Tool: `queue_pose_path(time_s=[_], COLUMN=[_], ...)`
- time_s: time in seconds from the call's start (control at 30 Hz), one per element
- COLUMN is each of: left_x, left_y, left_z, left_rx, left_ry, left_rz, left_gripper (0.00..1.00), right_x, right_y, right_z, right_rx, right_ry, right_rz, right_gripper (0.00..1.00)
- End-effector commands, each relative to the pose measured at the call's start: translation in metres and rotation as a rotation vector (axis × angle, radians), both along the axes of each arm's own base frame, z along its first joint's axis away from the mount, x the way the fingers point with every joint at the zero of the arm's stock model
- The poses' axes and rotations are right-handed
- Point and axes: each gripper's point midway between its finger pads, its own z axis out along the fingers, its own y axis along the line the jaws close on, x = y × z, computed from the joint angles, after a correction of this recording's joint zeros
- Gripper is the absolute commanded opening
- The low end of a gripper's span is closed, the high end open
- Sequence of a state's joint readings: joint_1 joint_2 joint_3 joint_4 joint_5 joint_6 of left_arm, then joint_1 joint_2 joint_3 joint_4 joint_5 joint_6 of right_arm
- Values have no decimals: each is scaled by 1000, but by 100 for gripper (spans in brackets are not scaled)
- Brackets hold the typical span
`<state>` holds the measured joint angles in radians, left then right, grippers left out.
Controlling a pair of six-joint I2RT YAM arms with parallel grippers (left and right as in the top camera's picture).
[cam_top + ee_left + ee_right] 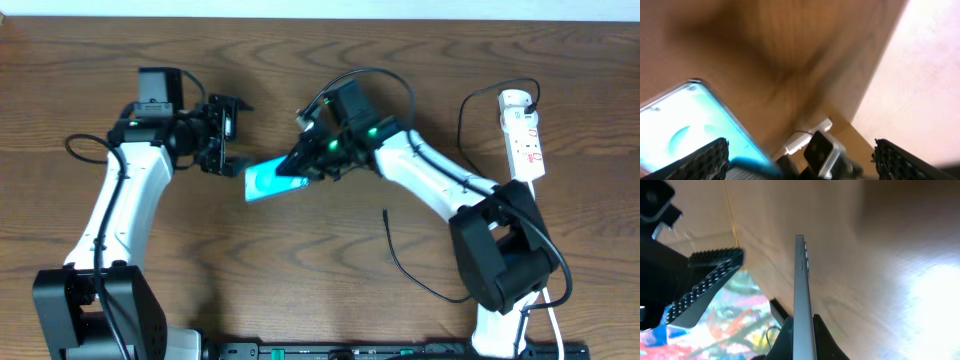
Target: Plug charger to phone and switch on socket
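Observation:
My left gripper grabs the phone by its loose end (pixel 256 183) next, leaving the phone's end in my right gripper free to plug in the charger.
The phone (pixel 268 182), teal screen up, hangs tilted above the table with my right gripper (pixel 303 164) shut on its right end. In the right wrist view the phone (pixel 801 285) shows edge-on, pinched between my right gripper's (pixel 803 325) two fingers. My left gripper (pixel 238 137) stands open just left of the phone, holding nothing. Its wrist view has the phone's corner (pixel 680 130) beside the left finger (pixel 702 161). The charger (pixel 415 262) lies loose on the table, its plug tip (pixel 386 213) apart from the phone. The socket (pixel 524 132) lies at the far right.
A black cable (pixel 470 105) curls beside the socket's top end. The right arm's base (pixel 505 250) stands over the charger's far end. The table's back edge (pixel 875 85) and a pale floor show in the left wrist view.

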<state>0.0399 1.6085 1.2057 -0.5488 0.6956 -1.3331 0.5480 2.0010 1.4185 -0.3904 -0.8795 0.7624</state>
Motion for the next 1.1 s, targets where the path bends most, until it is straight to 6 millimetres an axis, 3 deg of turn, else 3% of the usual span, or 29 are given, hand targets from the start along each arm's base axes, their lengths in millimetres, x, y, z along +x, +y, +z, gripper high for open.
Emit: queue_pose_path(time_s=[0.0, 0.23, 0.4, 0.5, 0.63, 0.8, 1.07], left_x=[8, 31, 33, 33, 37, 45, 60], left_y=[-4, -20, -22, -22, -22, -20, -24], left_z=[27, 92, 100, 101, 106, 118, 109], left_rx=[-99, -212, -209, -197, -177, -145, -52], left_ry=[-146, -515, -582, -599, -650, -733, -714], left_rz=[-105, -277, -311, -323, -335, -333, -254], left_gripper=[92, 92, 92, 92, 92, 92, 92], right_x=[26, 76, 112, 138, 159, 157, 131], right_y=[-19, -49, -52, -51, -50, -30, 14], right_z=[12, 28, 58, 89, 129, 153, 164], right_rx=[48, 111, 226, 342, 502, 602, 640], right_ry=[3, 71, 135, 133, 149, 150, 166], right_rz=[-64, -269, -435, -554, -666, -695, -656], right_gripper=[2, 2, 1, 1, 1, 1, 1])
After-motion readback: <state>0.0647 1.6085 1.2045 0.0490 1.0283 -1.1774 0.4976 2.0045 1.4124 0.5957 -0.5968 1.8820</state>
